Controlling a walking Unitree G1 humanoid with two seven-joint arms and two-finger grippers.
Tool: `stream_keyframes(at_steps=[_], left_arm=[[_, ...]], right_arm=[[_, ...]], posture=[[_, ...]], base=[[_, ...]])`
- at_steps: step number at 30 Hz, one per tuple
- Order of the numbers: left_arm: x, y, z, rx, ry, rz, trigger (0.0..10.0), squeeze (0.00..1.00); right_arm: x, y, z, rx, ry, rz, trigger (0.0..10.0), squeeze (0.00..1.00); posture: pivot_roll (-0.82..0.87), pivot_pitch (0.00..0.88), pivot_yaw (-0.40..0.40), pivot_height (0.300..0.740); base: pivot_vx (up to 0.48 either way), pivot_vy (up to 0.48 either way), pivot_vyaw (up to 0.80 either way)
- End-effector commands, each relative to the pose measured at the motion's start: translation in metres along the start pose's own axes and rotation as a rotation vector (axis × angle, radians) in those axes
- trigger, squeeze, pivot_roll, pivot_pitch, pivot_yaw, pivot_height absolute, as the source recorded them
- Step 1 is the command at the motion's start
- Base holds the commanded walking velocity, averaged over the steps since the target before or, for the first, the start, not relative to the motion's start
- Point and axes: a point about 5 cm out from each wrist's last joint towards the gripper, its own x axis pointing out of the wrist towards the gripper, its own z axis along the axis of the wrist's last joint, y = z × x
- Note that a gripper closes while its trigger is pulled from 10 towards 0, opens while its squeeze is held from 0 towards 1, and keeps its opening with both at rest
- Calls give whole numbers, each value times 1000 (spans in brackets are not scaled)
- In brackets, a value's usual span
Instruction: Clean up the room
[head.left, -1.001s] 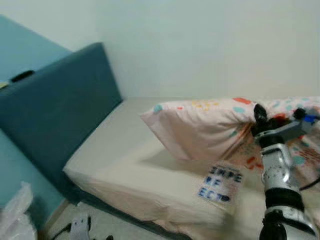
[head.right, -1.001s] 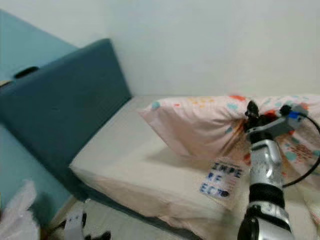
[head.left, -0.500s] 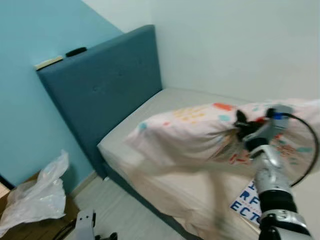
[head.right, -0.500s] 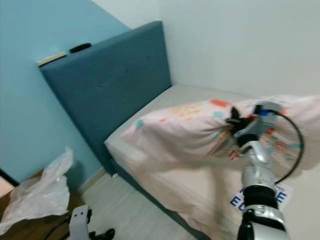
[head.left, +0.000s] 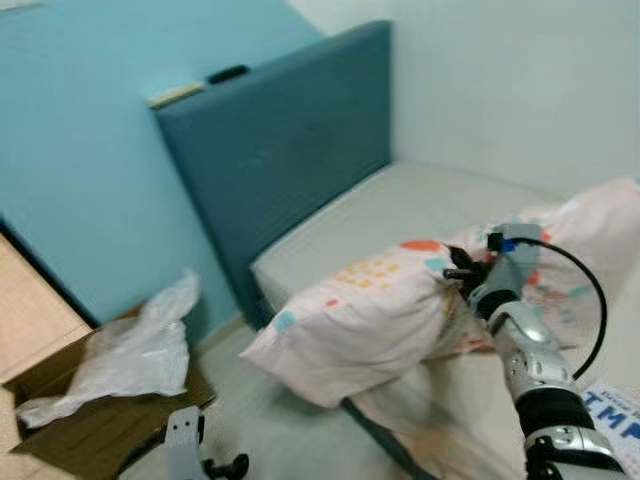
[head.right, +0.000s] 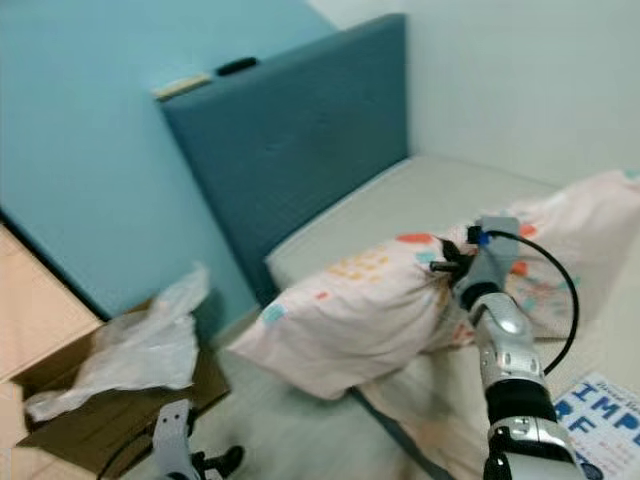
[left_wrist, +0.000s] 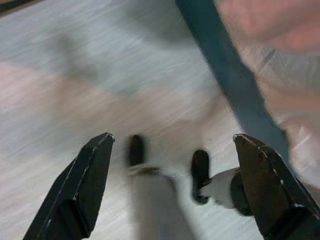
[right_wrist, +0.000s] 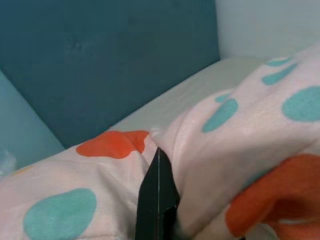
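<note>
The left gripper should go to the pillow and lift it by its thin, tapering loose corner (head.left: 256, 350), because the pillow's plump middle (head.left: 365, 325) bulges wider than the robot's fingers open.
A pink pillow (head.left: 365, 315) with teal and orange spots hangs lifted over the near corner of the bed (head.left: 400, 215), its far end sticking out past the mattress edge above the floor. My right gripper (head.left: 462, 281) is shut on a bunched fold of the pillow (right_wrist: 210, 150) near its middle; in the right wrist view the black fingers (right_wrist: 158, 200) are pressed together in the fabric. My left gripper (left_wrist: 170, 165) hangs low over the pale floor with its fingers spread wide and nothing between them.
A dark blue headboard (head.left: 290, 150) stands against the blue wall. A cardboard box (head.left: 90, 420) with a crumpled white plastic bag (head.left: 140, 355) sits on the floor at the left. A printed sheet with blue letters (head.right: 605, 405) lies on the bed at the right.
The camera has swung left, bringing the box and bag into view. My right gripper has carried the pillow left, so its end now overhangs the bed's corner.
</note>
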Motion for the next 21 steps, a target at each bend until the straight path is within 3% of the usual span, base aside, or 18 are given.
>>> stream_keyframes(at_steps=[1, 11, 12, 15, 21], left_arm=[[-5, 10, -4, -3, 5, 30, 10000, 0], [1, -2, 8, 37, -25, -31, 10000, 0], [2, -4, 10, 41, -31, -46, 10000, 0], [3, -7, 13, 48, -40, -56, 10000, 0], [6, -13, 19, 23, -64, -70, 10000, 0]], right_arm=[[9, 16, 20, -27, -103, 57, 10000, 0], [8, 14, 18, -29, -107, 25, 10000, 0], [8, 10, 20, -18, -117, -22, 10000, 0], [9, 7, 21, 5, -128, -42, 10000, 0], [9, 8, 22, 2, -129, -39, 10000, 0]], posture=[[-149, 0, 78, 724], [-145, 0, 79, 724], [-144, 0, 79, 724], [-145, 0, 79, 724], [-147, 0, 80, 724]], base=[[0, 0, 794], [0, 0, 789], [0, 0, 625], [0, 0, 0], [0, -454, 0]])
